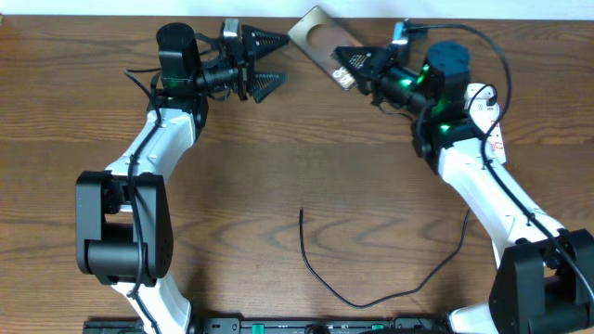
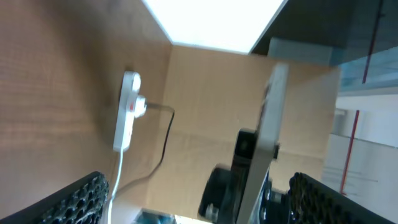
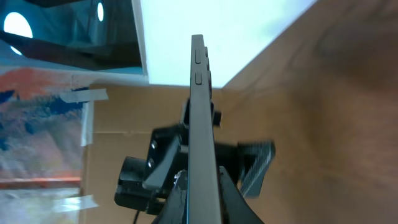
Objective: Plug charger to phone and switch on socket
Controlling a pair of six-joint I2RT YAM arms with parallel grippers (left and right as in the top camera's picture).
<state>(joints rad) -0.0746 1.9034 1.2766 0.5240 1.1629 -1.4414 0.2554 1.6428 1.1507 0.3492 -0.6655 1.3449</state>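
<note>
I should grab the phone (image 1: 316, 32) next with my left gripper, by its free short end near the back of the table. The opposite end then stays free to plug in the charger.
My right gripper (image 1: 345, 67) is shut on the phone (image 1: 316, 32) and holds it lifted and tilted at the back middle of the table. In the right wrist view the phone (image 3: 199, 112) shows edge-on between the fingers (image 3: 202, 190). My left gripper (image 1: 266, 63) is open and empty, facing the phone from the left; its view shows the phone's edge (image 2: 268, 124). The charger (image 1: 320, 278) lies loose on the table in front, its free tip (image 1: 301, 212) near the middle. The socket (image 1: 485, 107) lies at the right, partly behind the right arm, and also shows in the left wrist view (image 2: 127, 109).
A white plug with its black cable (image 2: 165, 137) sits in the socket and a white cord (image 2: 115, 180) runs from it. The table's back edge is just behind the phone. The arm bases stand at the front left and front right.
</note>
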